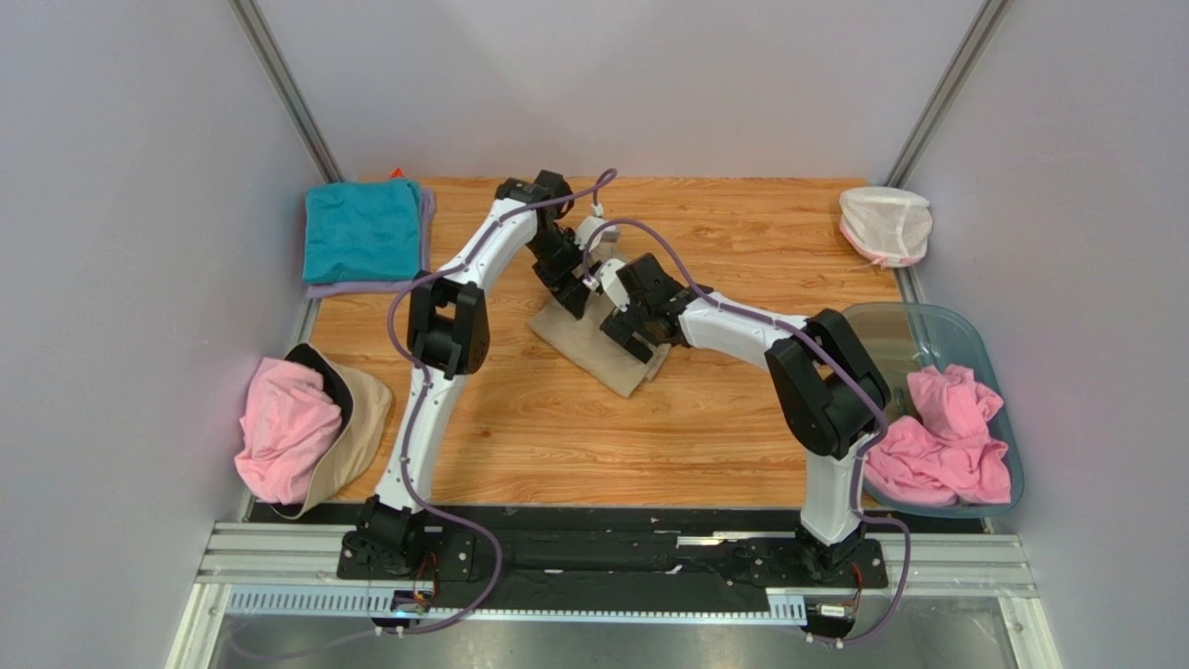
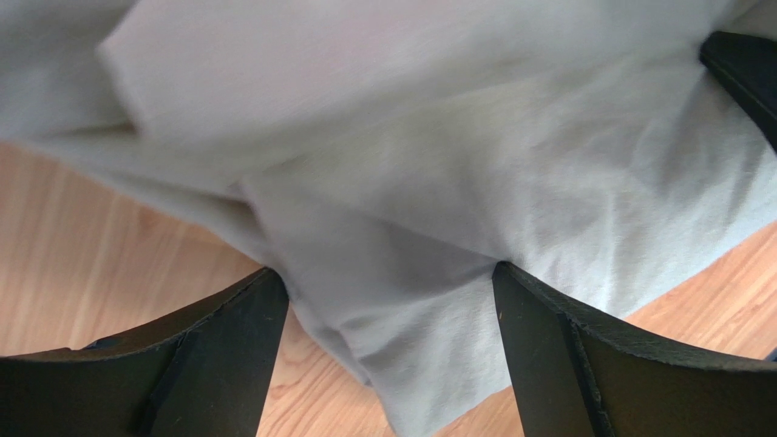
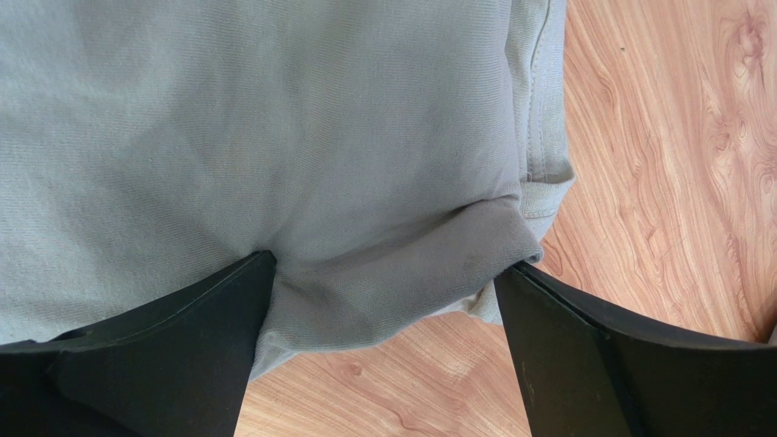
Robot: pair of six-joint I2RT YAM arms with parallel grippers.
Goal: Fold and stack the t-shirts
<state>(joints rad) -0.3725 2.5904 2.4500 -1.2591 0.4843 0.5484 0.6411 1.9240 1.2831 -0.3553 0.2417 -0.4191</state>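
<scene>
The folded tan-beige t-shirt's far edge is the part my left gripper will grab next, pinching its layers together. The t-shirt will then be stacked on the teal t-shirt point(image 1: 360, 230).
A tan-beige t-shirt point(image 1: 584, 349) lies folded into a small rectangle at the middle of the table. My left gripper point(image 1: 570, 293) is down on its far edge and my right gripper point(image 1: 624, 332) on its right part, close together. In the left wrist view the left gripper point(image 2: 388, 282) is open, jaws wide apart over a fold of the shirt point(image 2: 410, 164). In the right wrist view the right gripper point(image 3: 383, 273) is open, jaws straddling the shirt's folded hem corner point(image 3: 274, 118). A folded teal t-shirt point(image 1: 360, 230) lies on a lilac one point(image 1: 427, 209) at the back left.
A crumpled pink t-shirt point(image 1: 286, 425) lies in a tan fabric bin at the left edge. A clear bluish tub point(image 1: 914, 328) at the right holds more pink t-shirts point(image 1: 949, 432). A white net pouch point(image 1: 884, 223) sits at the back right.
</scene>
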